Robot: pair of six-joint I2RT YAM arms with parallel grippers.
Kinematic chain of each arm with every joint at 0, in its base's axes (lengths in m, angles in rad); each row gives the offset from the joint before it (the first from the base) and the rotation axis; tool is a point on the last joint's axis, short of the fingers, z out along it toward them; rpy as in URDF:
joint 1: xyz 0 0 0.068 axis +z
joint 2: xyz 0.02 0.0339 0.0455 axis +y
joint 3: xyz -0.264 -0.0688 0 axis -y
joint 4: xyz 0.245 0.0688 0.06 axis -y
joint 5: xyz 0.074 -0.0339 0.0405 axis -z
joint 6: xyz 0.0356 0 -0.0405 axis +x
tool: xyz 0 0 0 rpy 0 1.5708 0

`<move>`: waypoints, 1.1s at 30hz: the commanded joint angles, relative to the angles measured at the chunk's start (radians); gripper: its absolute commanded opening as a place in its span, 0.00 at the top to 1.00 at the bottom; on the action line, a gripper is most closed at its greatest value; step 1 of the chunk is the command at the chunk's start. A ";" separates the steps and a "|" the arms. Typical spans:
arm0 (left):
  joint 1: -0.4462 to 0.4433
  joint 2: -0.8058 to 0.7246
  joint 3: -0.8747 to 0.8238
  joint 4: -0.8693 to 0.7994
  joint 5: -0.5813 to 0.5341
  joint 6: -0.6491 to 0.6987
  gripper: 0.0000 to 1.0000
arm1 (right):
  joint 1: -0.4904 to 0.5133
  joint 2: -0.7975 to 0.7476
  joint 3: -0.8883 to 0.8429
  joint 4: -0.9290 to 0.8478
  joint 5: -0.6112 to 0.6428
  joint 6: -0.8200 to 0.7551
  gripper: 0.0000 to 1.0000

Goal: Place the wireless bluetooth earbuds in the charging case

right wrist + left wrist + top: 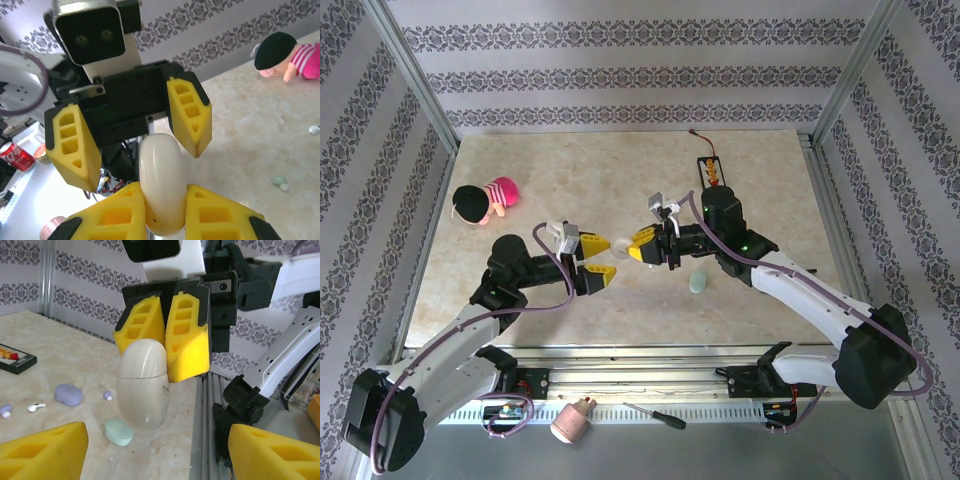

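The left gripper grabs the cream charging case by its larger body below the seam next, which leaves the lid free to open for inserting earbuds.
A cream oval charging case hangs above the table's middle, closed, with my right gripper shut on its end. In the right wrist view the case is pinched between my right gripper's yellow fingers. My left gripper stands open on either side of the case without touching it, and its fingers flare apart. In the left wrist view the case hangs ahead of my left gripper. Tiny earbuds lie on the table: two white ones, two lavender ones and a green one.
A mint case lies on the marble top under the grippers, a lavender case further off. A black button board sits at the back, a doll at the left. A screwdriver rests on the front rail.
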 commanded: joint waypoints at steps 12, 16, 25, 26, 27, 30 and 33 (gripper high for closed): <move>-0.076 0.129 0.053 -0.068 0.034 0.159 0.33 | 0.052 0.015 0.149 -0.309 0.007 -0.221 0.90; -0.085 0.130 0.052 -0.037 0.049 0.152 0.39 | 0.059 0.030 0.154 -0.312 0.008 -0.225 0.91; -0.088 0.123 0.024 0.079 0.065 0.114 0.49 | 0.068 0.050 0.158 -0.314 0.010 -0.236 0.92; -0.088 0.122 0.024 0.082 0.064 0.113 0.50 | 0.067 0.052 0.157 -0.316 0.008 -0.238 0.92; -0.088 0.122 0.023 0.084 0.063 0.113 0.52 | 0.068 0.053 0.159 -0.317 0.009 -0.240 0.92; -0.088 0.124 0.023 0.092 0.065 0.109 0.56 | 0.067 0.055 0.157 -0.321 0.010 -0.244 0.92; -0.088 0.128 0.021 0.100 0.070 0.107 0.68 | 0.068 0.056 0.154 -0.321 0.010 -0.245 0.92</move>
